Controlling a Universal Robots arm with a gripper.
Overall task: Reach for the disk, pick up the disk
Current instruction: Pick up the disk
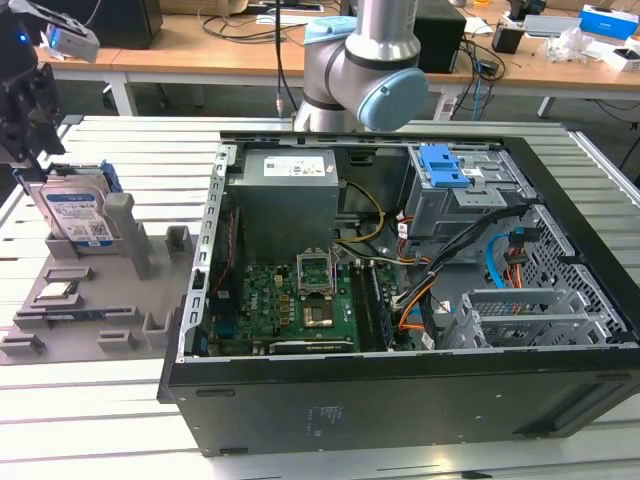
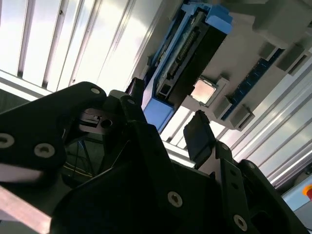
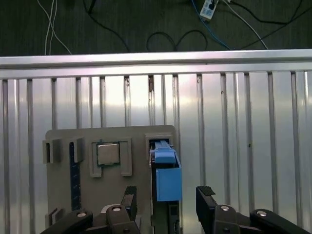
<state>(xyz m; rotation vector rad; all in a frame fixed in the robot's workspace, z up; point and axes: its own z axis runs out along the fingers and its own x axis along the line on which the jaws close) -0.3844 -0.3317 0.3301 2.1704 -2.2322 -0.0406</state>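
Observation:
My fingers stop at the top edge of the disk in the exterior view and would miss the disk if I closed now, so my gripper should go lower before it closes.
The disk (image 1: pixel 78 213) stands on edge in a slot of the grey holder (image 1: pixel 90 312) at the exterior view's left, silver-grey with a white-and-blue label and a blue side bracket. My gripper (image 1: pixel 30 158) hangs just above its top edge. In the first wrist view the disk (image 3: pixel 165 175) is seen edge-on, and the open gripper (image 3: pixel 167 199) has one black finger (image 3: pixel 129 199) on either side of it, not touching. The second wrist view shows the disk (image 2: pixel 187 53) past the gripper (image 2: pixel 168 122), with the fingers spread apart.
A small square silver chip (image 3: pixel 108 154) sits in a recess of the holder beside the disk. An open computer case (image 1: pixel 400 280) stands to the exterior view's right on the slatted metal table (image 1: pixel 100 420). The arm's base (image 1: pixel 360 70) rises behind the case.

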